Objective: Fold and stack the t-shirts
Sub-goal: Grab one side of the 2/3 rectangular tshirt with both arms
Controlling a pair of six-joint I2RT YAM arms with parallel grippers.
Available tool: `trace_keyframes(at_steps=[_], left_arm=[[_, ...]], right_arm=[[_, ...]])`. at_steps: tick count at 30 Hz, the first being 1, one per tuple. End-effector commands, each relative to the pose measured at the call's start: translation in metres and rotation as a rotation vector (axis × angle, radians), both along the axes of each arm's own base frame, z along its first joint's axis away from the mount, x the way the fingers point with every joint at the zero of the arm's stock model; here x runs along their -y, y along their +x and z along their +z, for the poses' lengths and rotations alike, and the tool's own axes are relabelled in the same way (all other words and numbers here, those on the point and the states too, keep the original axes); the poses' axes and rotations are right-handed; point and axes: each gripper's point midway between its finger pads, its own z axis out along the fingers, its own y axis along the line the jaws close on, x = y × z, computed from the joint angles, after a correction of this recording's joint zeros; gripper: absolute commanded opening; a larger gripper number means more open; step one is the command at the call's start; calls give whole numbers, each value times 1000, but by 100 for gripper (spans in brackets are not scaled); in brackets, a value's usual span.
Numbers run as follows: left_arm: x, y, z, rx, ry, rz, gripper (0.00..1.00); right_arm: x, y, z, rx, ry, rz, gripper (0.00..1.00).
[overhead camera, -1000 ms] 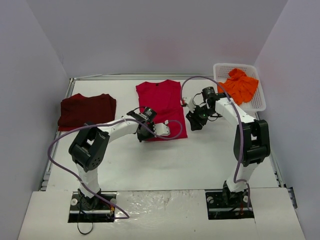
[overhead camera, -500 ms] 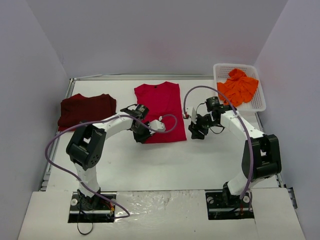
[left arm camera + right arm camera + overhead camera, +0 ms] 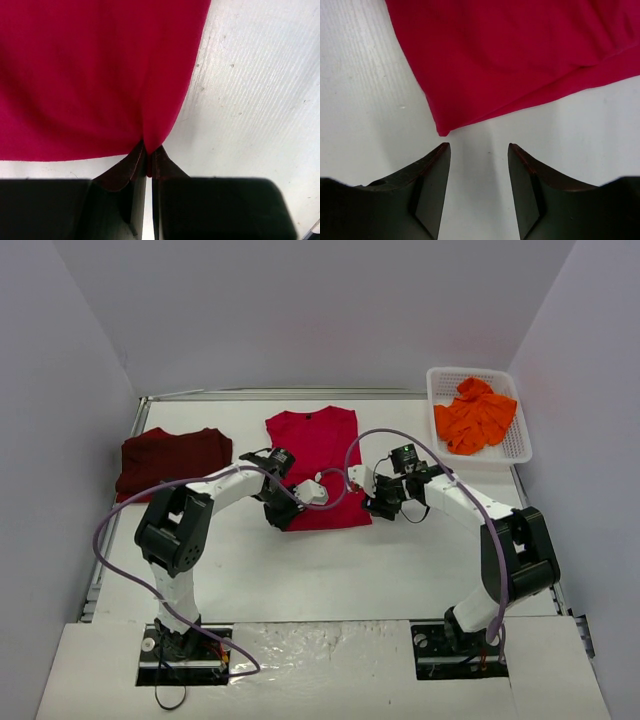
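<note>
My right gripper is going to grab the t-shirt's free near corner next, opposite my left gripper, to fold the bright red t-shirt toward the collar.
The bright red t-shirt lies folded lengthwise mid-table, collar at the far end. My left gripper is shut on its near left corner; in the left wrist view the red cloth is pinched between the closed fingertips of that gripper. My right gripper stands open at the near right corner; in the right wrist view this gripper has bare table between its fingers and the red shirt's corner lies just beyond the left fingertip. The dark maroon t-shirt lies folded at far left. The orange t-shirt is crumpled in the basket.
A white lattice basket stands at the far right by the table's edge. Purple cables loop from both arms over the near part of the red shirt. Grey walls close in the table on three sides.
The right gripper has swung left to the red shirt's near right corner and its jaws have widened. The left gripper has dragged the shirt slightly to the left.
</note>
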Motion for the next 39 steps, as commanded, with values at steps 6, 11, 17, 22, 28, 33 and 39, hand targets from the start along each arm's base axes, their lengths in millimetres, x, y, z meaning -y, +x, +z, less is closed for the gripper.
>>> trace_keyframes(at_steps=[6, 11, 17, 22, 28, 33, 39], left_arm=[[4, -2, 7, -25, -13, -18, 2], [5, -3, 8, -47, -26, -14, 2], [8, -4, 8, -91, -66, 6, 2], [10, -5, 5, -123, -81, 14, 2], [12, -5, 4, -146, -96, 14, 2], [10, -7, 0, -155, -82, 5, 2], [8, -10, -1, -161, -76, -4, 2]], right_arm=[[-10, 1, -12, 10, -19, 18, 45], [-16, -8, -16, 9, -39, 49, 45], [-18, -14, -14, 5, -27, 58, 47], [-20, -23, -20, -19, -24, 76, 47], [-24, -28, -31, -55, -35, 92, 47], [-25, -33, -37, -76, -53, 106, 47], [-18, -35, -53, -102, -97, 104, 45]])
